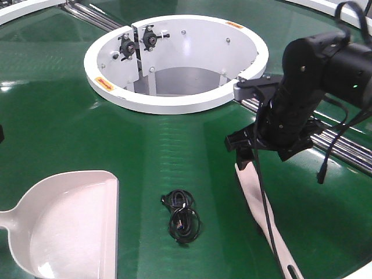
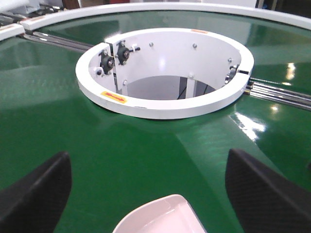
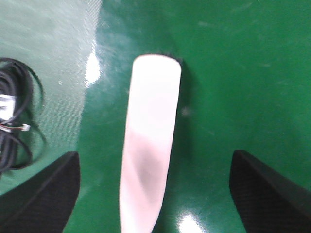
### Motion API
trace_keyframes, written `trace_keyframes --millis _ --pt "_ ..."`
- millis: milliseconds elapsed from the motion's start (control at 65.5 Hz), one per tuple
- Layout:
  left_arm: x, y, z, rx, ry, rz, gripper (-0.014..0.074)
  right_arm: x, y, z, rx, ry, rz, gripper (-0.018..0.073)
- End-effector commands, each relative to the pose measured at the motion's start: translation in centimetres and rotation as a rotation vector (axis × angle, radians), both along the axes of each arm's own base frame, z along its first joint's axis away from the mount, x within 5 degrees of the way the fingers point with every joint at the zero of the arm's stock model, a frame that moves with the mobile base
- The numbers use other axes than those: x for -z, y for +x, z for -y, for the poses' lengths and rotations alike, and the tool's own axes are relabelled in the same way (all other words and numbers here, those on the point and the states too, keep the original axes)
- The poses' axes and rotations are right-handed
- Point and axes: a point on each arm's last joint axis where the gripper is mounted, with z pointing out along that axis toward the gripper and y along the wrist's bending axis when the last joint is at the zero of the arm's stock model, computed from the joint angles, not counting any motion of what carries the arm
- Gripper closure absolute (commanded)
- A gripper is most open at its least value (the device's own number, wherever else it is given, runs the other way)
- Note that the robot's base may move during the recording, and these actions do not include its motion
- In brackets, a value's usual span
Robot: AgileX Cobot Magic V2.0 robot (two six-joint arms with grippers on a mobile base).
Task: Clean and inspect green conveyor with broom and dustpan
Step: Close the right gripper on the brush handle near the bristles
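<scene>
Next, my right gripper picks up the pale broom by its upper end (image 1: 246,172) to sweep the green conveyor (image 1: 192,145) clean.
The pale broom (image 1: 249,189) lies on the green conveyor belt (image 1: 58,116) at the right, running toward the front edge. My right gripper (image 1: 243,158) hovers over its upper end, open. In the right wrist view the broom (image 3: 148,136) lies between the wide-apart fingers (image 3: 43,194), and the gripper (image 3: 155,194) touches nothing. The pale dustpan (image 1: 70,226) rests on the belt at the front left. My left gripper (image 2: 148,189) is open above the dustpan's corner (image 2: 160,216), holding nothing. It is out of the front view.
A coiled black cable (image 1: 183,216) lies on the belt between dustpan and broom, and also shows in the right wrist view (image 3: 12,121). A white ring (image 1: 174,102) around a central opening stands behind. Metal rails (image 1: 343,145) run off to the right.
</scene>
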Motion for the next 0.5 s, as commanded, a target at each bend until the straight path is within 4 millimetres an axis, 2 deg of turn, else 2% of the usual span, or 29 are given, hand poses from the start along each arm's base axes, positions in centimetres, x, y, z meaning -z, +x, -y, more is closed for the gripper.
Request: trace_keyframes --millis 0,488 --pt "-1.5 0.0 0.1 -0.002 -0.029 0.067 0.0003 -1.3 0.3 0.2 0.001 0.003 0.047 -0.0024" --pt "-1.2 -0.1 0.2 0.01 -0.024 0.032 0.0003 3.6 2.4 -0.6 0.01 -0.016 -0.036 -0.0024"
